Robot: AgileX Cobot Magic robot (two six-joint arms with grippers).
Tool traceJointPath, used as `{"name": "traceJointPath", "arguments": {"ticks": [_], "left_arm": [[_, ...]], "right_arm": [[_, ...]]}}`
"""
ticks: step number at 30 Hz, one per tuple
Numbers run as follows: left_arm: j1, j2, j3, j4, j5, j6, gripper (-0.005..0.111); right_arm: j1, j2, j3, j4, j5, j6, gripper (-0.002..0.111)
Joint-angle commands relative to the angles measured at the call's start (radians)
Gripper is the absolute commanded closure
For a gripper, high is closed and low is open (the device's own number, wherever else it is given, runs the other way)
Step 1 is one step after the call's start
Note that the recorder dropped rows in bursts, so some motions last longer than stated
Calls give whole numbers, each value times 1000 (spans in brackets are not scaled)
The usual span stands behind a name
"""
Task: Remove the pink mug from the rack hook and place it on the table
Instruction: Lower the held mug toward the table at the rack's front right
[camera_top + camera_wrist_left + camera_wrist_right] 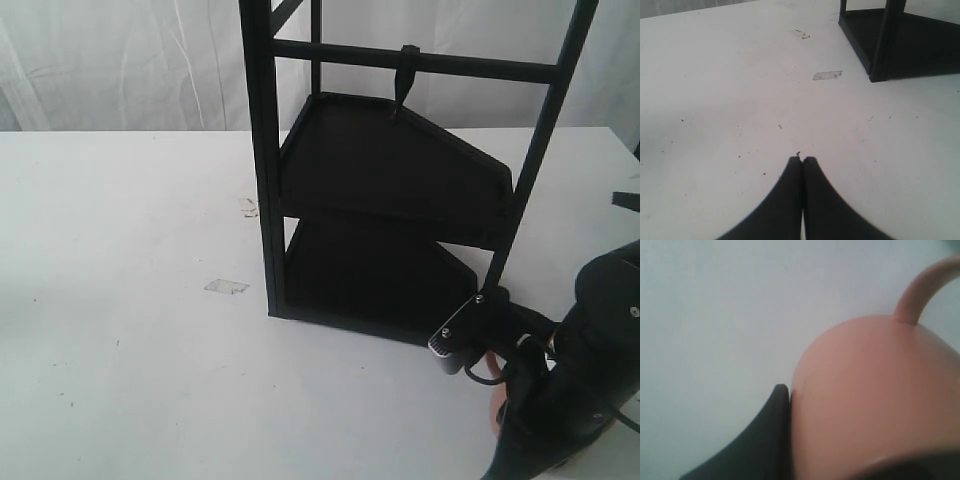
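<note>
My right gripper releases the pink mug now, since the mug is low on the white table.
The pink mug fills the right wrist view, its loop handle curving out over the white table. My right gripper is shut on the mug; one black finger presses flat against its wall and the other is hidden. In the exterior view only a pink sliver of the mug shows under the right arm, low at the table's front right. The rack hook hangs bare on the black rack's bar. My left gripper is shut on nothing, over bare table.
The tall black rack with two trays stands mid-table, its corner foot ahead of the left gripper. A clear tape patch and scuffs lie left of the rack.
</note>
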Motion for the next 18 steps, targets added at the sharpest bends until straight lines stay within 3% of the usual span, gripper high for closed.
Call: {"name": "traceJointPath", "arguments": {"ticks": [1, 9, 18], "left_arm": [[1, -5, 4, -11, 2, -1, 107], [1, -5, 4, -11, 2, -1, 107], [1, -5, 4, -11, 2, -1, 107]], "right_arm": [[3, 3, -1, 2, -2, 0, 103], [3, 1, -1, 2, 1, 0, 77], [3, -30, -1, 2, 1, 0, 71]]}}
